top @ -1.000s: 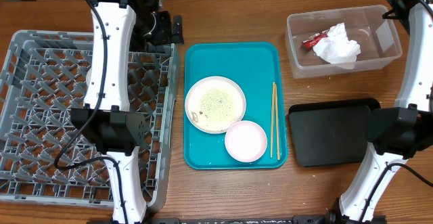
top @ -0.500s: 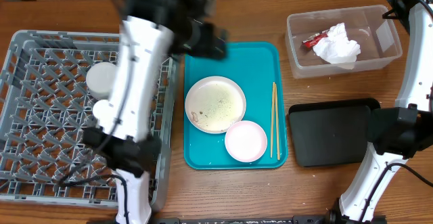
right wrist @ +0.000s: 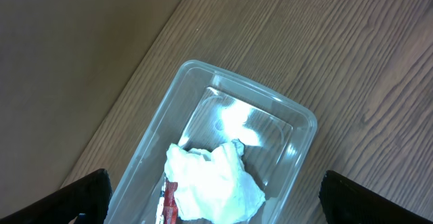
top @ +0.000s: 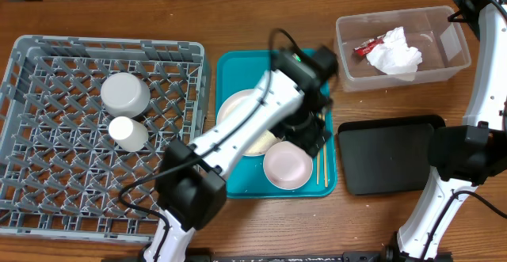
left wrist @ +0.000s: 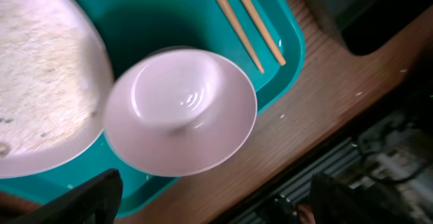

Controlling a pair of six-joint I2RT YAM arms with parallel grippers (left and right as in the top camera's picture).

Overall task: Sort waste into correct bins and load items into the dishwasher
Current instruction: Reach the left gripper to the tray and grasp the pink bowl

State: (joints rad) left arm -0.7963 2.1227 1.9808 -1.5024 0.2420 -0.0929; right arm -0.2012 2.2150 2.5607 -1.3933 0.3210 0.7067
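The small bowl should go tilted into the rack [top: 47, 175], so my left gripper will next grab the bowl's rim on the chopsticks side. This leaves the bowl's base free.
My left gripper [top: 310, 134] is open and empty, hovering over the teal tray's right side. In its wrist view the open fingers [left wrist: 213, 204] sit just in front of the small white-pink bowl [left wrist: 181, 112], beside the plate [left wrist: 40, 102] with rice-like scraps and the chopsticks [left wrist: 243, 21]. From overhead the small bowl [top: 287, 165] and chopsticks [top: 324, 159] lie on the tray; the arm partly hides the plate [top: 238, 112]. The grey bowl [top: 125, 93] and white cup [top: 127, 133] stand in the grey rack [top: 47, 175]. My right gripper [right wrist: 226, 214] is open above the clear tub [right wrist: 298, 126], which holds the napkin [right wrist: 213, 180] and wrapper [right wrist: 168, 200].
The teal tray [top: 238, 184] lies between the rack and the black tray [top: 388, 155]. The clear tub [top: 348, 64] stands at the back right. My right arm [top: 485, 64] rises along the right edge. The left arm crosses low over the teal tray.
My left arm has swung right from over the rack to over the teal tray, uncovering the grey bowl and white cup in the rack. The right arm has not moved.
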